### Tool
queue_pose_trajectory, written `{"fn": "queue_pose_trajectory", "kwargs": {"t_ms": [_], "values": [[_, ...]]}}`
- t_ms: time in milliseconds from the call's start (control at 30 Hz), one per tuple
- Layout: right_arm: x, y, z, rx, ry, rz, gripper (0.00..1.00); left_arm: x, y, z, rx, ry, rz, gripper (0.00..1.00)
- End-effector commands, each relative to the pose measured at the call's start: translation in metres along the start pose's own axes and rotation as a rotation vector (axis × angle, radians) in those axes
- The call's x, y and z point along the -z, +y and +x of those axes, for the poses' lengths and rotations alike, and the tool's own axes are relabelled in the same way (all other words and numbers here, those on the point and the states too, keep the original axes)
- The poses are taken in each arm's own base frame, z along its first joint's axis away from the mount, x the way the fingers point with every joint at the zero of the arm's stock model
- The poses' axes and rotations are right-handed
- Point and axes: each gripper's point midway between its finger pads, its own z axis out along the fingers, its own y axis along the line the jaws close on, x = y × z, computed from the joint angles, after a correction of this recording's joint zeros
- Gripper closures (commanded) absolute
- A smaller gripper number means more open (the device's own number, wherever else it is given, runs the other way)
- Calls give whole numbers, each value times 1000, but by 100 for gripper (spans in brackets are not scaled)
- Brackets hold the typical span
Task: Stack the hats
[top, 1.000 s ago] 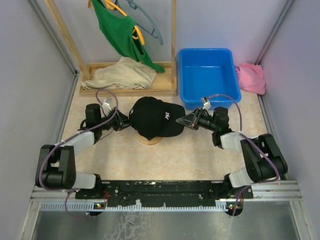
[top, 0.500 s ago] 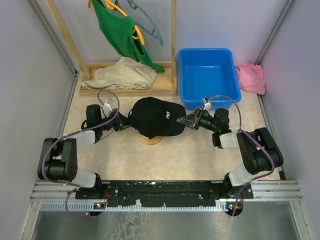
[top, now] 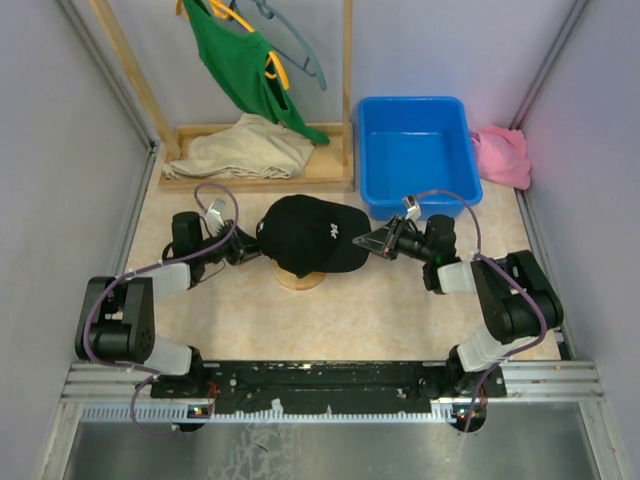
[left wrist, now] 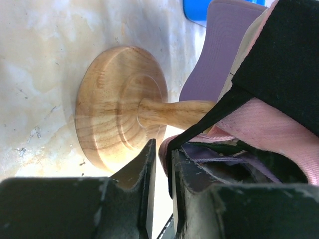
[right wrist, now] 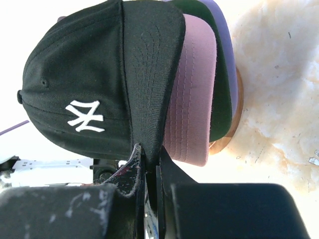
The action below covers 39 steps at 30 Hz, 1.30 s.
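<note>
The black cap (top: 300, 232) sits over the stack with the cap's rim along the pink rim, so the robot's right gripper needs to open now.
A black cap (top: 300, 232) with a white logo tops a stack of hats on a wooden stand (top: 300, 280) at the table's middle. In the right wrist view the black cap (right wrist: 84, 74) lies over a pink brim (right wrist: 192, 89), a dark green under-brim (right wrist: 224, 104) and a lavender brim (right wrist: 222, 30). My right gripper (right wrist: 149, 149) is shut on the black cap's brim; it shows in the top view (top: 372, 242). My left gripper (left wrist: 162, 149) is at the stack's back beside the stand (left wrist: 119, 107), its narrow gap closed on the pink and black rim; it shows in the top view (top: 250, 250).
A blue bin (top: 415, 150) stands behind the stack at the right, a bright pink cloth (top: 503, 155) beside it. A wooden rack (top: 345, 100) holds a green shirt (top: 240, 60) over a beige cloth (top: 240, 150). Walls close both sides.
The black cap stays in the same place on the stand. Both arms' elbows have shifted a little; both grippers stay at the stack.
</note>
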Motion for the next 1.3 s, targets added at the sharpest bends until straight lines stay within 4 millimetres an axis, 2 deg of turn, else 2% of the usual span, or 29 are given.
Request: {"fn": "queue_pose_trajectory", "kwargs": {"t_ms": [0,67,233,367,500,633,833,1167,1267], "values": [[14,-86,3,-100,-75,320,100,10,68,29,124,22,-241,79],[11,-76,0,-88,-79,285,100,10,59,25,110,25,-216,77],[9,-54,-8,-76,-110,205,86,11,30,13,57,38,-159,66],[10,-42,-13,-63,-128,175,79,13,10,5,28,43,-127,58],[13,-36,-16,-31,-135,188,72,16,-4,-4,0,31,-110,55],[16,-38,-17,0,-136,221,64,17,-8,-7,-5,27,-109,54],[21,-42,-17,27,-138,259,62,21,-18,-12,-15,4,-98,54],[22,-35,-20,50,-141,262,61,41,-71,-36,-85,-93,-21,39],[23,-34,-21,55,-138,266,61,49,-79,-47,-113,-137,-51,37]]}}
